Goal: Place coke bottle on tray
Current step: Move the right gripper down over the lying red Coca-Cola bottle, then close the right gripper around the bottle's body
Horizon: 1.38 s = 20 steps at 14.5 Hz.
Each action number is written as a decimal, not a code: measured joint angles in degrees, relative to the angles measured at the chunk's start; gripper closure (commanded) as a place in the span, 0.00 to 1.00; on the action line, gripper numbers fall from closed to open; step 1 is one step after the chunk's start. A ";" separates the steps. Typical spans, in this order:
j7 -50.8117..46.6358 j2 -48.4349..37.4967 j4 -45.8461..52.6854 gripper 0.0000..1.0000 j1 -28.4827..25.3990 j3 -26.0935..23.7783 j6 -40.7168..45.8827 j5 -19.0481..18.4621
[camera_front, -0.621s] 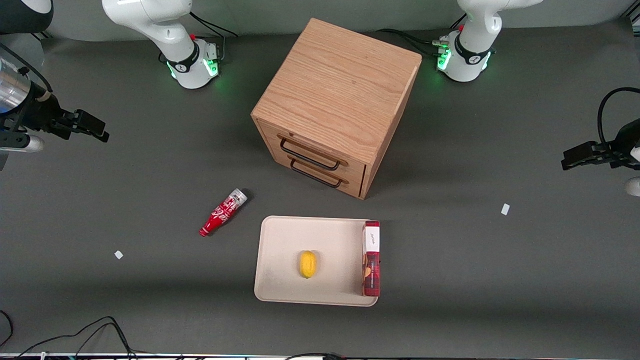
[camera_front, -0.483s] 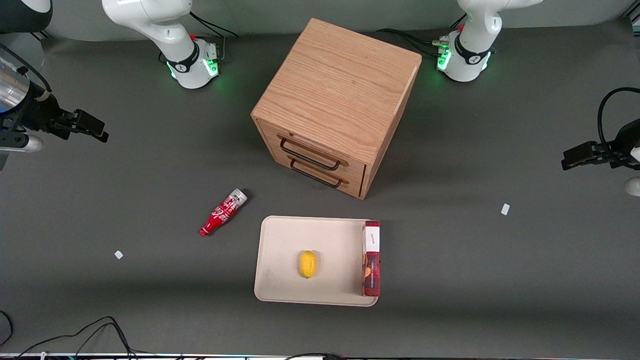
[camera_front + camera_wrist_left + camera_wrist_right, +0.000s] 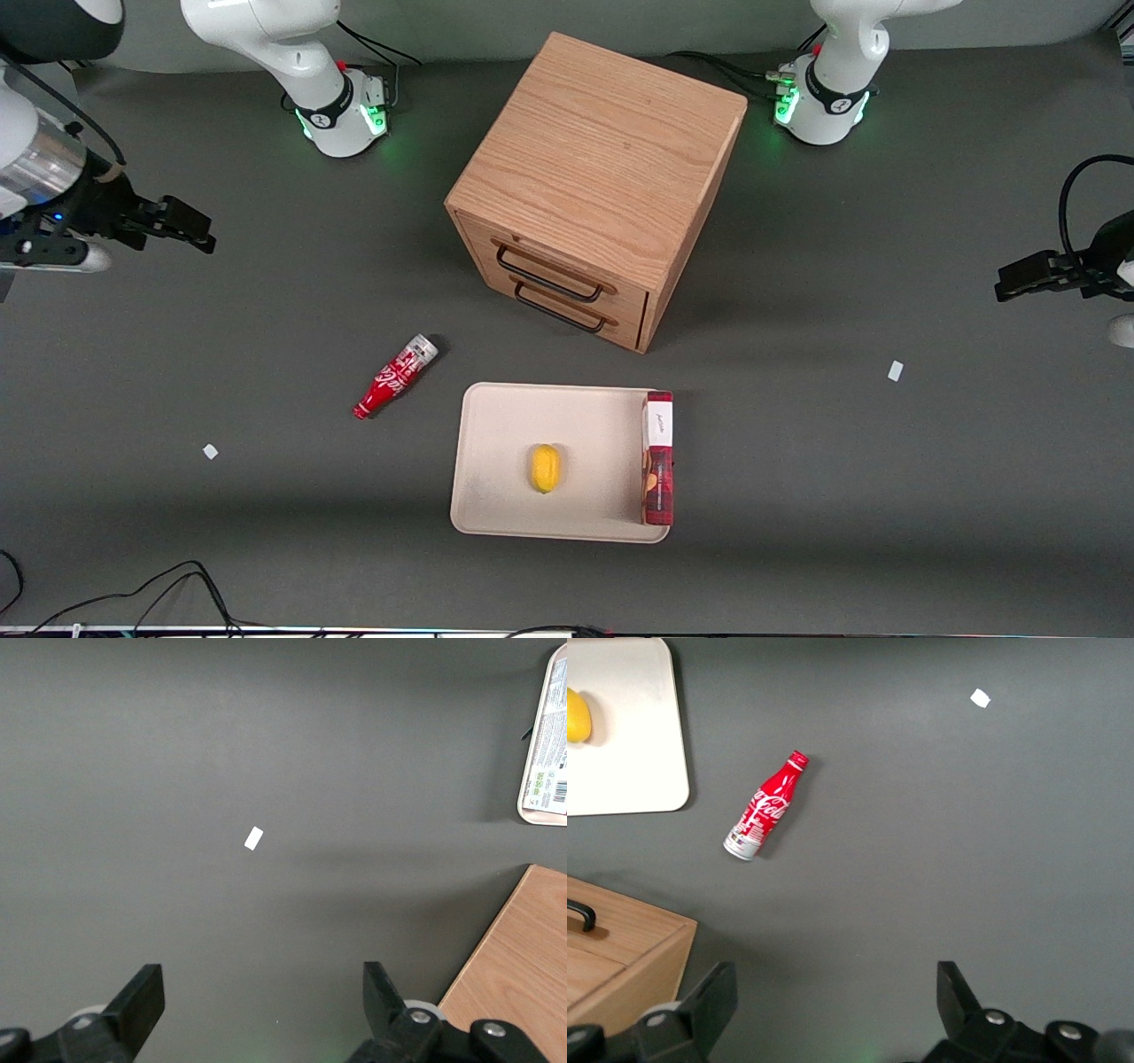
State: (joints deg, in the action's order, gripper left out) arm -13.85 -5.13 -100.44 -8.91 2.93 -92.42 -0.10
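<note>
The coke bottle (image 3: 395,377) should go on the tray (image 3: 505,443), so the robot's right gripper should next grab it by its lower body near the silver base.
The coke bottle (image 3: 395,377) lies on its side on the dark table, beside the tray (image 3: 505,443) toward the working arm's end, apart from it. Its red neck points toward the front camera, its silver base toward the drawer cabinet. It also shows in the right wrist view (image 3: 765,809), as does a corner of the tray (image 3: 629,753). My right gripper (image 3: 188,229) is open and empty, high above the table at the working arm's end, farther from the front camera than the bottle. In the wrist view the gripper (image 3: 835,1001) has wide-apart fingers over bare table.
A wooden drawer cabinet (image 3: 594,177) stands farther from the camera than the tray. On the tray lie a lemon (image 3: 545,468) and a long red box (image 3: 657,456) along its edge toward the parked arm. Small white scraps (image 3: 210,452) (image 3: 895,370) lie on the table.
My right gripper has moved a little toward the table's middle. The bottle, tray and the other things have not moved.
</note>
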 measured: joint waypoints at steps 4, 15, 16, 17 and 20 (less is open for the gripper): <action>-13.15 5.08 -0.07 0.00 -0.33 -4.85 -3.88 0.01; -34.27 15.60 -17.27 0.00 -0.36 -10.35 -34.94 0.01; -34.59 17.48 -17.35 0.00 -0.35 -10.35 -37.32 0.01; -35.11 19.57 -17.36 0.00 -0.35 -10.34 -39.66 0.01; -36.24 25.43 -17.33 0.00 -0.35 -10.34 -46.76 0.01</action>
State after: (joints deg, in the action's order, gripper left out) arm -50.09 20.30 -117.77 -9.25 -7.41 -139.19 -0.09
